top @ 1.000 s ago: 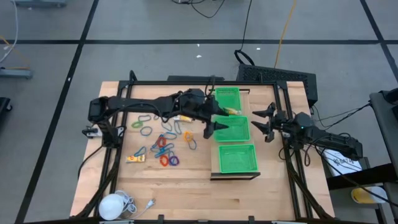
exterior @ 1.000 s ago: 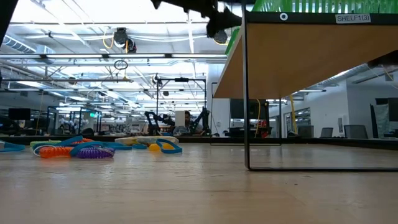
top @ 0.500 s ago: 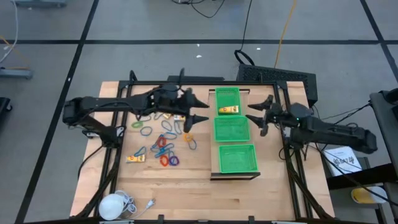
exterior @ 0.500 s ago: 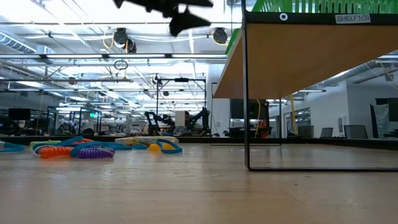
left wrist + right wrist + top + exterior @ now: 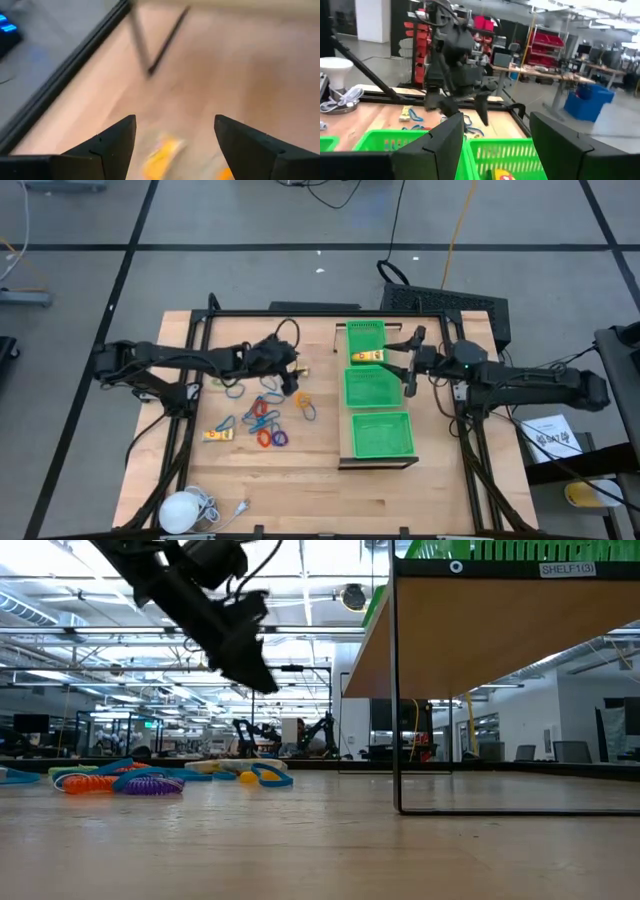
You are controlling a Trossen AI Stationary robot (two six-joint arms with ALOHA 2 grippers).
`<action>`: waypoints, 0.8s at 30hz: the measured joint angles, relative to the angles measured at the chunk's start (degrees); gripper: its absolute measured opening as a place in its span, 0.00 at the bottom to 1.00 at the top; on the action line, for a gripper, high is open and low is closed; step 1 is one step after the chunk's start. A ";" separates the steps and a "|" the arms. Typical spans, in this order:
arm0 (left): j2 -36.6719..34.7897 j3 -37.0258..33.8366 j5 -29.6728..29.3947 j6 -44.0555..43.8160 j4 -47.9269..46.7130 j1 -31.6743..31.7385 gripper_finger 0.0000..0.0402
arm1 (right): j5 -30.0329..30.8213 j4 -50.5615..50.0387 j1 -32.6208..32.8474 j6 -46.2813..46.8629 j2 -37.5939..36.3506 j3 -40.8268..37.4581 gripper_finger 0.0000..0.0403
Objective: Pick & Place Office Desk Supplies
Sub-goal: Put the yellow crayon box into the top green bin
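The yellow packet has to go in the green tray, so my left gripper will grab it next by its Crayola logo end (image 5: 156, 169).
The office desk supplies (image 5: 262, 408) lie loose on the wooden table left of the shelf: coloured rings, blue rubber bands and yellow packets (image 5: 218, 434). In the low view the pile (image 5: 150, 779) lies on the table at the left. Another yellow packet (image 5: 368, 358) lies in the far green tray (image 5: 365, 335). My left gripper (image 5: 296, 378) hangs open above the pile's far right part, slanting down; its wrist view shows a blurred yellow packet (image 5: 161, 154) beyond the fingers. My right gripper (image 5: 404, 362) stands open and about level above the trays.
Three green mesh trays stand in a row on a raised wooden shelf (image 5: 480, 630), carried on thin black legs (image 5: 396, 700), right of the pile. A white round object with a cord (image 5: 183, 508) lies at the near left corner. Black frame rails (image 5: 190, 420) run along both table sides.
My left gripper has drawn back from over the trays toward the table's left edge, dropped toward the pile and tipped its fingers downward. My right gripper has risen and gone toward the table's left and far edge, over the trays. Both have stayed open.
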 joint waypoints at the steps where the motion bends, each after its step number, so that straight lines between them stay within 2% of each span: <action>1: -0.15 0.03 -1.66 0.71 -1.42 0.26 0.69 | -0.02 0.04 0.26 -0.10 0.03 0.00 0.54; 4: -0.25 0.17 -3.51 -0.64 -6.75 1.67 0.69 | -0.01 0.01 0.60 -0.15 0.06 0.00 0.54; 12: 1.04 0.04 -3.09 -15.13 -21.97 9.31 0.69 | 0.04 -0.57 0.62 -0.18 0.04 0.00 0.54; 16: 2.66 0.17 -0.56 -18.82 -22.03 11.89 0.69 | 0.04 -0.59 0.62 -0.20 0.04 0.00 0.54; 24: 9.76 0.15 6.20 -16.89 -20.19 14.58 0.69 | 0.00 -0.64 0.62 -0.39 0.07 0.00 0.54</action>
